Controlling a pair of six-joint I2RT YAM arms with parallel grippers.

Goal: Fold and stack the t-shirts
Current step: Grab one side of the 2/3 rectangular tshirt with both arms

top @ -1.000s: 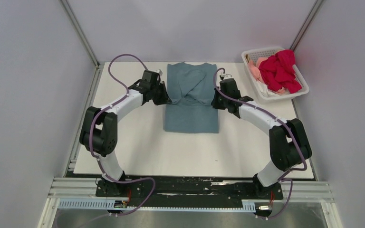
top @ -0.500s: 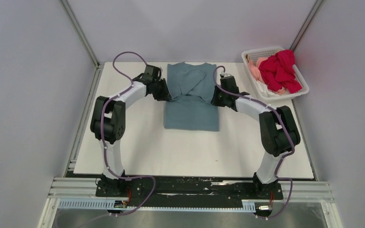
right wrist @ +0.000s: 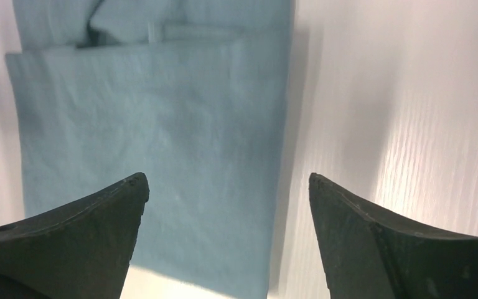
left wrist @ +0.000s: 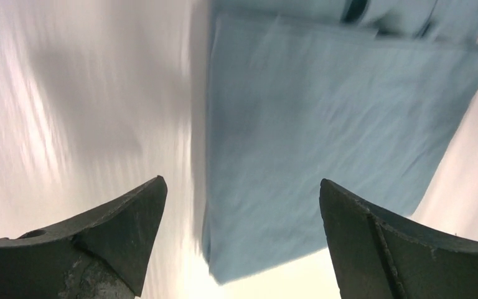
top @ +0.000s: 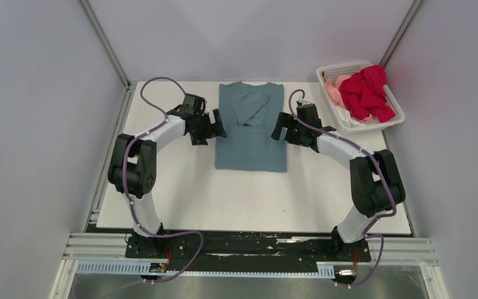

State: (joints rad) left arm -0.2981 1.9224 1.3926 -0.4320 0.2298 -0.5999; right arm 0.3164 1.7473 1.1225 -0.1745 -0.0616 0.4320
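Note:
I will next pick up the t-shirt's near corner (top: 217, 167) (left wrist: 220, 273) with my left gripper, opposite my right gripper's corner, to fold the t-shirt's near end over evenly.
The dusty blue-grey t-shirt (top: 251, 134) lies flat on the white table (top: 249, 199) as a long rectangle, its sleeves tucked in at the far end. My left gripper (top: 210, 126) hovers open just off its left edge, and my right gripper (top: 280, 126) hovers open off its right edge. Neither holds anything. In the left wrist view the t-shirt (left wrist: 323, 112) fills the upper right, and the left gripper (left wrist: 241, 180) straddles its left edge. In the right wrist view the t-shirt (right wrist: 155, 112) lies to the left, its right edge between the tips of the right gripper (right wrist: 228, 177).
A white lattice basket (top: 343, 65) stands at the back right corner with a bright red t-shirt (top: 367, 93) and a pale pink one (top: 333, 92) bundled inside. Grey walls and metal posts close in the table on three sides.
Both grippers went from shut on the blue-grey t-shirt's side edges to wide open, letting go of it. Each has drawn slightly outward, and the cloth has settled flatter.

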